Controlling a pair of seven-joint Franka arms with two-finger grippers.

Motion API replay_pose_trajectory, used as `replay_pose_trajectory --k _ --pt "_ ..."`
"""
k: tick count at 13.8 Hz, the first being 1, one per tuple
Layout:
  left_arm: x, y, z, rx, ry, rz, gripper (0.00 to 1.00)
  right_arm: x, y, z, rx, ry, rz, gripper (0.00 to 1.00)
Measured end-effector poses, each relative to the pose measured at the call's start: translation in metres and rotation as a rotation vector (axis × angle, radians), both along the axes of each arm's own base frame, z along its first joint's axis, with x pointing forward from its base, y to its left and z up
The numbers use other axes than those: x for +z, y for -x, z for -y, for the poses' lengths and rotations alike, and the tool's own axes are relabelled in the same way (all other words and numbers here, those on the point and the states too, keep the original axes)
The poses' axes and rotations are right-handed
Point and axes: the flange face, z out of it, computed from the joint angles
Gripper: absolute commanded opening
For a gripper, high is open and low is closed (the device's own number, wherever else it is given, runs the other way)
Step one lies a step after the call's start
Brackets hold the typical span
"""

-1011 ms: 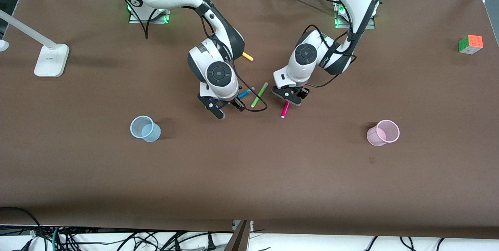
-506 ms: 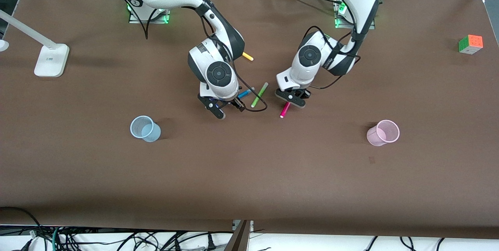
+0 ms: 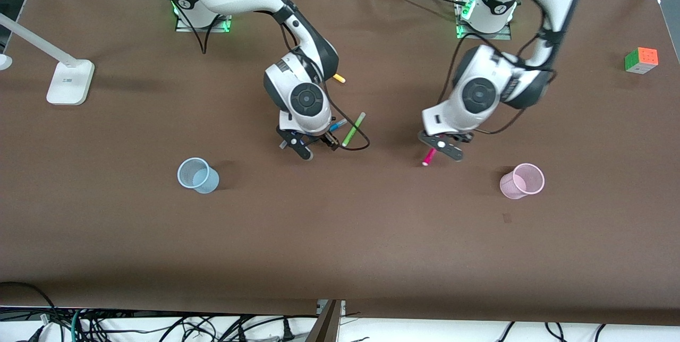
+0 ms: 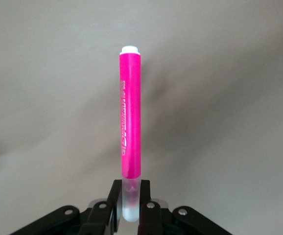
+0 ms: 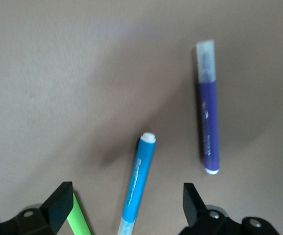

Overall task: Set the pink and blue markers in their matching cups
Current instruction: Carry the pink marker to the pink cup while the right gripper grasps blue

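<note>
My right gripper moves lower next, before it closes on the blue marker. Its fingertips hover above the blue marker, so closing now would miss it.
My left gripper is shut on the pale cap end of the pink marker, holding it in the air over bare table between the marker cluster and the pale pink cup. In the left wrist view the pink marker sticks straight out from the left gripper, white tip away. My right gripper hangs open over the blue marker. In the right wrist view the blue marker lies on the table between the open fingers of the right gripper. The light blue cup stands upright toward the right arm's end.
A lime green marker lies beside the blue one and shows in the right wrist view. A dark purple marker lies close by. A yellow marker, a white lamp base and a colour cube are farther off.
My left gripper has lifted the pink marker off the table and carried it toward the pink cup. My right gripper has shifted slightly over the blue marker, still open.
</note>
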Motion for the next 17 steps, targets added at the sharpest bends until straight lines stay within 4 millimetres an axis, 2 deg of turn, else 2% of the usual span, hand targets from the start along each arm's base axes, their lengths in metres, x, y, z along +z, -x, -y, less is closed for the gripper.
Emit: replay_pose_trajectory --k 4,7,9,10,12,14,17 --pt "0.066 -0.042 -0.073 -0.076 -0.062 -0.055 0.00 -0.021 0.025 -0.023 0.011 0.011 -0.005 0.99" --pt "0.095 -0.062 -0.131 -0.173 -0.152 -0.060 0.00 -0.045 0.038 -0.034 0.021 0.013 -0.003 0.98" --pt "0.103 -0.071 -0.162 -0.257 -0.232 -0.088 0.00 -0.047 0.037 -0.034 0.019 0.011 0.003 0.97" --pt "0.101 -0.076 -0.174 -0.300 -0.280 -0.111 0.00 -0.046 0.037 -0.034 0.018 0.011 0.004 0.97" --pt "0.087 -0.084 -0.184 -0.374 -0.382 -0.167 0.00 -0.046 0.036 -0.034 0.001 0.013 0.006 0.97" --pt "0.062 -0.089 -0.186 -0.431 -0.468 -0.222 0.00 -0.045 0.034 -0.032 -0.017 0.017 0.009 0.97" --pt "0.019 -0.089 -0.181 -0.467 -0.494 -0.306 0.00 -0.044 0.029 -0.029 -0.031 0.020 0.015 0.97"
